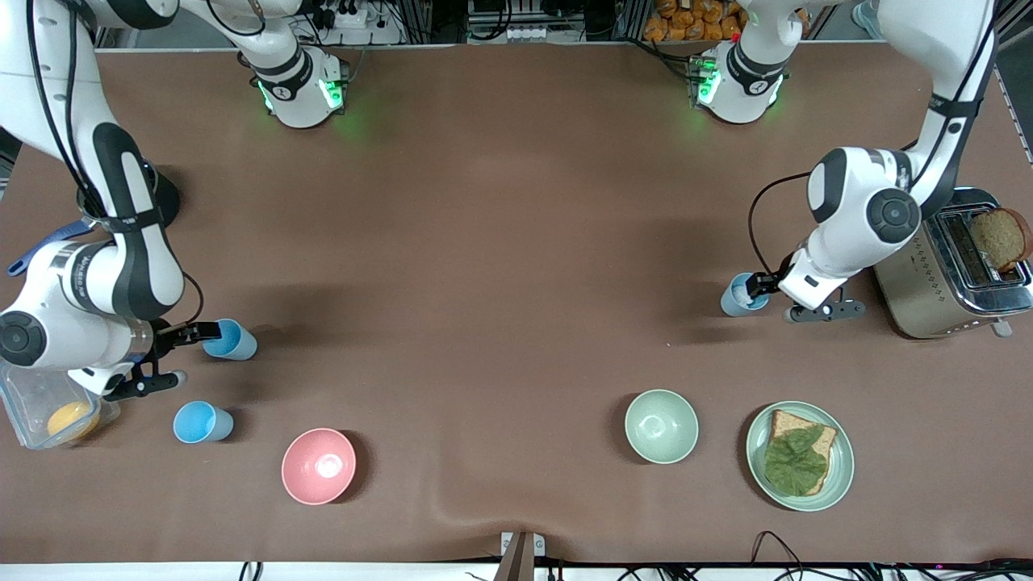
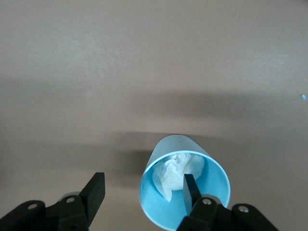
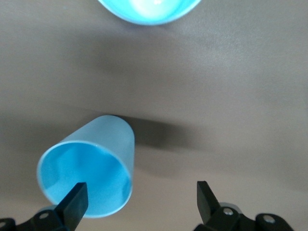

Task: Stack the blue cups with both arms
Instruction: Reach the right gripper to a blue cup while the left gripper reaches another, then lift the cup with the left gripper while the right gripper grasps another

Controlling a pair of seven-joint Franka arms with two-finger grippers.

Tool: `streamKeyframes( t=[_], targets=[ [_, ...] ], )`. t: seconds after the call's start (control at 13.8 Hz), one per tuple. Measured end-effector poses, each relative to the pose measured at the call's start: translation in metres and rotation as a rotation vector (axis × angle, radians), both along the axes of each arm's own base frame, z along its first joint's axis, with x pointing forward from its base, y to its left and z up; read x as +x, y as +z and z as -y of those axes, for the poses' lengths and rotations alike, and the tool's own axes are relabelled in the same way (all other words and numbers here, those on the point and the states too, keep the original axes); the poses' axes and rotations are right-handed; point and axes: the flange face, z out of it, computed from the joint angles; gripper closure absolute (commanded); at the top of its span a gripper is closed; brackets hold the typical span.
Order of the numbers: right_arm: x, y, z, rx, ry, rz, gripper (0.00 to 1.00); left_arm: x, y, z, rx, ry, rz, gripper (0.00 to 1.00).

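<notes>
The blue cup needs to be stacked with the cup that holds white tissue point(image 1: 742, 295), so my right gripper should next grab the blue cup by its rim point(image 1: 221, 328).
A blue cup point(image 1: 231, 340) stands toward the right arm's end of the table. My right gripper point(image 1: 191, 353) is open and low beside it, with one finger at the cup's rim. In the right wrist view the cup point(image 3: 89, 168) sits by one finger point(image 3: 76, 198), and most of the gap of the gripper point(image 3: 140, 192) is empty. A second blue cup point(image 1: 202, 422) stands nearer the front camera and also shows in the right wrist view point(image 3: 149, 8). A paler blue cup point(image 1: 741, 295) holds white tissue. My left gripper point(image 1: 776, 298) is open astride its wall point(image 2: 159, 197), with one finger point(image 2: 189, 188) inside.
A pink bowl point(image 1: 318, 466) and a pale green bowl point(image 1: 661, 425) stand near the front edge. A plate point(image 1: 839, 476) holds bread and lettuce. A toaster point(image 1: 928, 282) with a bread slice stands beside the left arm. A clear container point(image 1: 20, 407) holds an orange thing.
</notes>
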Motion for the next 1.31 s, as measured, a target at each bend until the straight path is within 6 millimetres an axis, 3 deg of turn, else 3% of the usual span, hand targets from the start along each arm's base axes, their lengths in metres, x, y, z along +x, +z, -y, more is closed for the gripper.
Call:
streamKeyframes(
  t=[0.07,0.15,0.51,0.73,0.87,1.09,1.31],
  targets=[
    [0.001,-0.009,-0.001,0.002,0.002,0.001,0.32,-0.001,-0.006,0.000,-0.002,0.000,0.001,1.00],
    [0.001,-0.016,-0.002,0.006,0.002,0.000,0.97,-0.002,-0.010,0.000,-0.003,0.001,-0.002,1.00],
    [-0.003,-0.032,-0.010,0.016,0.007,-0.001,1.00,-0.001,-0.008,0.006,-0.007,-0.011,0.009,1.00],
    [-0.004,-0.030,-0.012,0.025,0.033,-0.010,1.00,0.000,0.006,0.045,-0.024,-0.047,0.020,1.00],
    [-0.003,-0.027,-0.013,0.032,0.061,-0.011,1.00,0.001,0.028,0.098,-0.042,-0.034,0.003,1.00],
    [-0.002,-0.008,-0.029,0.047,0.083,-0.047,1.00,-0.014,0.069,0.220,-0.083,0.015,-0.003,1.00],
    [0.004,0.031,-0.053,0.055,0.115,-0.065,1.00,-0.052,0.072,0.341,-0.129,0.023,-0.028,1.00]
  ],
)
